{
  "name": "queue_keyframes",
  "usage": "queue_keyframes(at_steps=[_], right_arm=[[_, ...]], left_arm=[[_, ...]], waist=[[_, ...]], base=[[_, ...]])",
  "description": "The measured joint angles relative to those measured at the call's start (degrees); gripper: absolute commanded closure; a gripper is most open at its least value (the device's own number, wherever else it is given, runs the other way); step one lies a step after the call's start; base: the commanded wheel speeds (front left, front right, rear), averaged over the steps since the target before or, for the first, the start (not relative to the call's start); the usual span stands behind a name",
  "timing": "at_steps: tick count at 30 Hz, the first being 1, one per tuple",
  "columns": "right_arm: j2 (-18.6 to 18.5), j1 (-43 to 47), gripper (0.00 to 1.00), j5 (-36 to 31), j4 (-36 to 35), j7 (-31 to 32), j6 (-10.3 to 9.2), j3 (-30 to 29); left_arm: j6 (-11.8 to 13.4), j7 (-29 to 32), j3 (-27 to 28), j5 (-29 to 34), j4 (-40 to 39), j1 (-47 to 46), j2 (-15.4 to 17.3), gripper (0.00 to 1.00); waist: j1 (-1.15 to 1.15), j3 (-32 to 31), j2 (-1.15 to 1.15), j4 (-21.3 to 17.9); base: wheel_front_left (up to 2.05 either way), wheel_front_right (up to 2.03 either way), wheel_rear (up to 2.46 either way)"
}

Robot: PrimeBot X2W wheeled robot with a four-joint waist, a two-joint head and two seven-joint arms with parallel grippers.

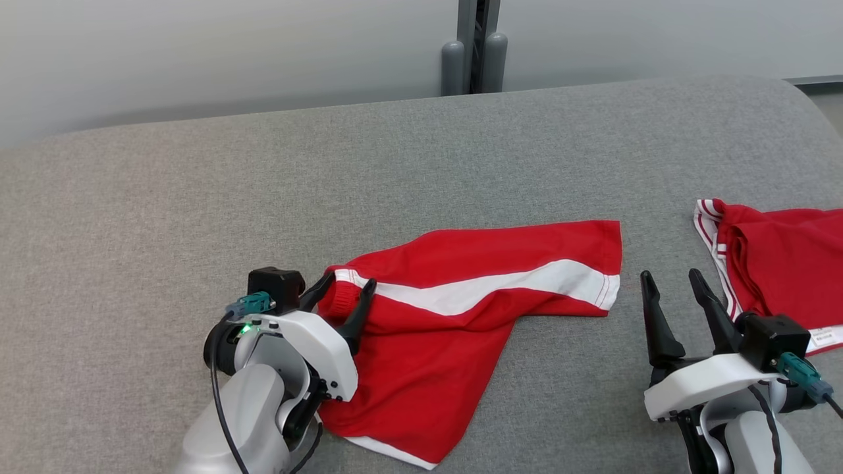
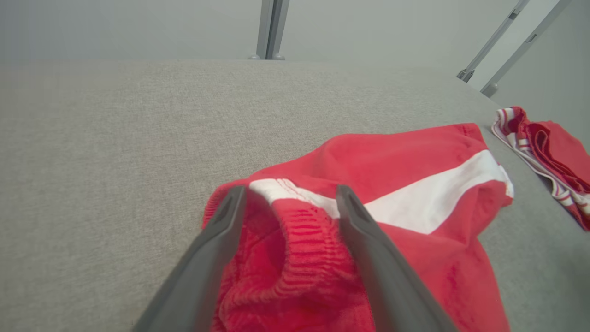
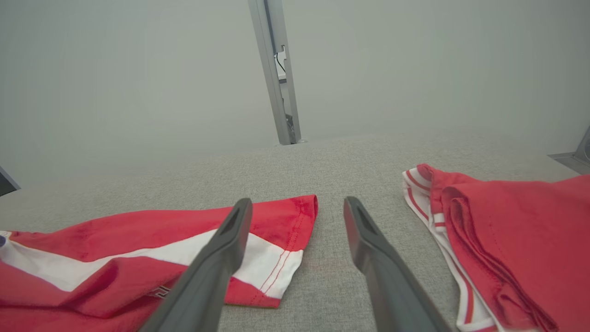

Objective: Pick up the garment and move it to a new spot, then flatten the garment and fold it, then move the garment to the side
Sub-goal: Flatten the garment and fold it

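I will next take the red shorts by their ribbed waistband (image 1: pixel 343 299) with my left gripper. The white-striped leg (image 1: pixel 545 276) then stays free to flatten.
The garment (image 1: pixel 461 296) is a pair of red shorts with a white stripe, lying rumpled on the grey padded surface (image 1: pixel 395 164). One leg stretches toward the right. My left gripper (image 1: pixel 349 282) stands open at the garment's left end, its two fingers on either side of the ribbed waistband (image 2: pixel 295 240); the jaws have not closed on the cloth. My right gripper (image 1: pixel 670 275) is open over bare surface, just right of the leg hem (image 3: pixel 295 230), with nothing between its fingers (image 3: pixel 368 249).
A second red piece of clothing with white trim (image 1: pixel 784 257) lies bunched at the right edge, close to my right gripper. A grey metal post (image 1: pixel 477 46) stands behind the surface's far edge. Bare grey surface stretches to the left and back.
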Motion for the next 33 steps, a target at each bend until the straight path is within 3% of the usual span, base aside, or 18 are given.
queue_keyframes(at_steps=[8,10,12,13,22,33], right_arm=[[0.1,0.0,0.00,-0.1,0.3,0.0,0.00,0.1],[0.2,0.0,0.00,-0.1,0.4,0.0,0.00,0.2],[0.2,0.1,0.00,-0.2,0.6,0.0,0.00,0.2],[0.2,0.1,0.00,-0.3,0.6,0.0,0.00,0.2],[0.2,0.5,0.00,-0.4,0.7,0.0,0.00,-0.1],[0.2,-1.4,0.00,3.0,4.0,0.0,0.00,-0.7]], left_arm=[[0.0,1.7,-2.4,-4.0,3.1,-2.0,0.4,0.00],[0.0,2.1,-3.2,-4.8,3.2,-2.1,0.5,0.16],[0.0,2.5,-4.2,-5.5,3.2,-2.1,0.7,0.88],[0.0,2.5,-4.7,-5.8,3.2,-2.1,0.8,1.00],[0.0,-3.3,-6.6,-8.2,2.0,-2.1,1.7,1.00],[0.0,-7.2,-8.5,-6.5,-3.3,-1.8,2.9,1.00]], waist=[[0.00,-0.3,0.00,-0.3],[0.00,-0.5,0.00,-0.2],[0.00,-0.8,0.00,-0.1],[0.00,-1.0,0.00,-0.1],[0.00,-2.2,0.00,0.9],[0.00,-1.5,0.00,3.9]], base=[[0.00,0.00,0.00],[0.00,0.00,0.00],[0.00,0.00,0.00],[0.00,0.00,0.00],[0.00,0.00,0.00],[0.00,0.00,0.00]])
